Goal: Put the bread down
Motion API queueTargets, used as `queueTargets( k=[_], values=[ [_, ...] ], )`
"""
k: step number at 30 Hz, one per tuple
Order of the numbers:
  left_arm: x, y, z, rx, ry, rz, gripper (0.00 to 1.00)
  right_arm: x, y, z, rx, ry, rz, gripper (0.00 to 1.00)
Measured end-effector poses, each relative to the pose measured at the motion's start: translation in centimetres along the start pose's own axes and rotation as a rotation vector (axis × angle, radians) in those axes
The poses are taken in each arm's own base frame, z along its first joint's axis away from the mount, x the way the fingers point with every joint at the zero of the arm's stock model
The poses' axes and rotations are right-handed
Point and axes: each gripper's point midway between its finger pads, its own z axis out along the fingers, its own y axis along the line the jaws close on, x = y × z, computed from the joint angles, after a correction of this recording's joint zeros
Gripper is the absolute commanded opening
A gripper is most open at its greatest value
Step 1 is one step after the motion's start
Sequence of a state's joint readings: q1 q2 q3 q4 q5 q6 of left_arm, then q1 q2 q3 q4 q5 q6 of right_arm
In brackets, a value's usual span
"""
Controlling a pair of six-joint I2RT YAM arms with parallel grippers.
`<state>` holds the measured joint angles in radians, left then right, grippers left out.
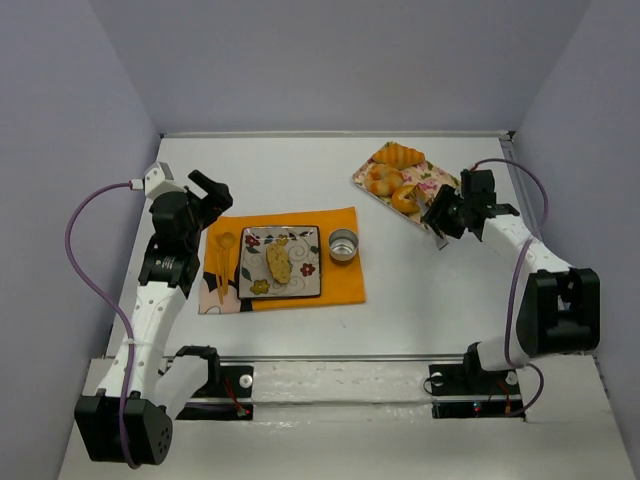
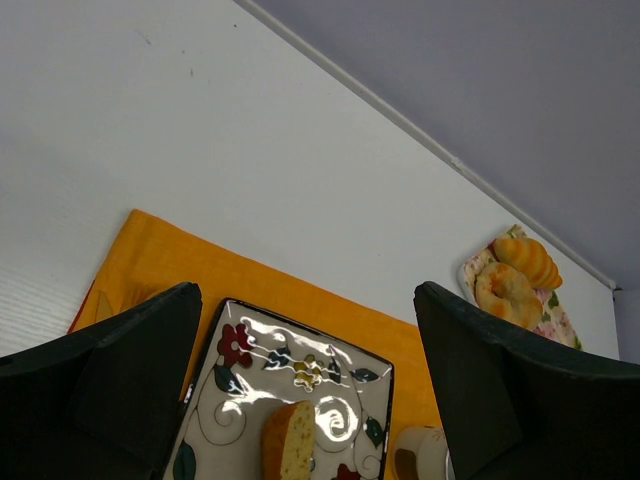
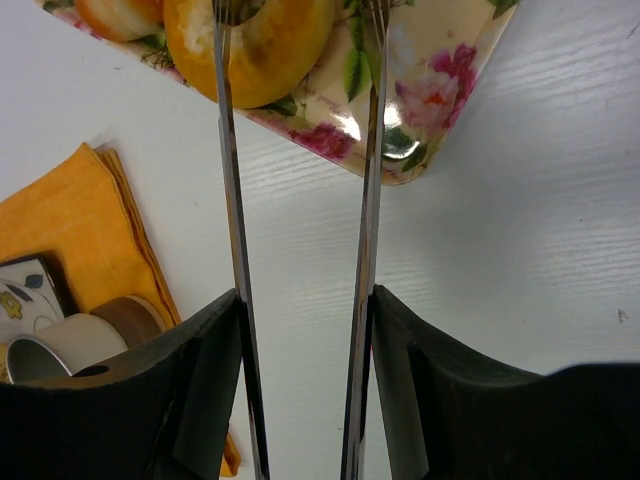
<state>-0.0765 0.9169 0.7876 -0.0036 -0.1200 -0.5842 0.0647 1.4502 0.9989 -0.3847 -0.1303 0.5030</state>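
The tongs' blades are wide apart. Only the tongs would come up if my right gripper lifted now, and the bagel (image 1: 405, 198) (image 3: 265, 50) would stay on the floral tray.
A floral tray (image 1: 441, 186) at the back right carries several breads: a croissant (image 1: 398, 154), rolls (image 1: 381, 180) and a bagel (image 1: 405, 198). My right gripper (image 1: 446, 214) hovers just right of it, part open, holding metal tongs (image 3: 232, 200). The two tong blades reach forward over the bagel (image 3: 265, 50) and the tray (image 3: 430, 90), and their tips run out of the frame's top. One bread slice (image 1: 279, 262) lies on the square flowered plate (image 1: 306, 246). My left gripper (image 1: 212, 190) hangs open and empty off the plate's (image 2: 300, 350) back left corner, with the slice (image 2: 290, 445) to its front right.
An orange napkin (image 1: 345, 282) lies under the plate. On it are a small round cup (image 1: 343, 245) at the right and yellow cutlery (image 1: 222, 260) at the left. The cup (image 3: 60, 345) sits left of the tongs. Walls close off the back and both sides.
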Motion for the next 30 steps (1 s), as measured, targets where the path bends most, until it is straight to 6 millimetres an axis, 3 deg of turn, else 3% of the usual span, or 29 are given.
queueTargets(
  k=[7, 16, 17, 25, 30],
  values=[
    [0.0, 0.0, 0.0, 0.001, 0.0, 0.0, 0.99, 0.7, -0.4, 1.2, 0.004, 0.04, 0.025, 0.52],
    [-0.1, -0.1, 0.0, 0.004, -0.005, -0.001, 0.99, 1.0, 0.1, 1.9, -0.031, 0.06, 0.032, 0.22],
    [-0.1, -0.1, 0.0, 0.004, -0.005, -0.001, 0.99, 1.0, 0.2, 1.9, -0.033, 0.058, 0.032, 0.07],
    [-0.1, -0.1, 0.0, 0.003, -0.006, -0.001, 0.99, 0.2, 0.4, 1.3, -0.036, 0.024, 0.027, 0.07],
    [-0.1, -0.1, 0.0, 0.003, -0.006, -0.001, 0.99, -1.7, 1.2, -1.0, -0.05, -0.069, 0.014, 0.07]
  ],
)
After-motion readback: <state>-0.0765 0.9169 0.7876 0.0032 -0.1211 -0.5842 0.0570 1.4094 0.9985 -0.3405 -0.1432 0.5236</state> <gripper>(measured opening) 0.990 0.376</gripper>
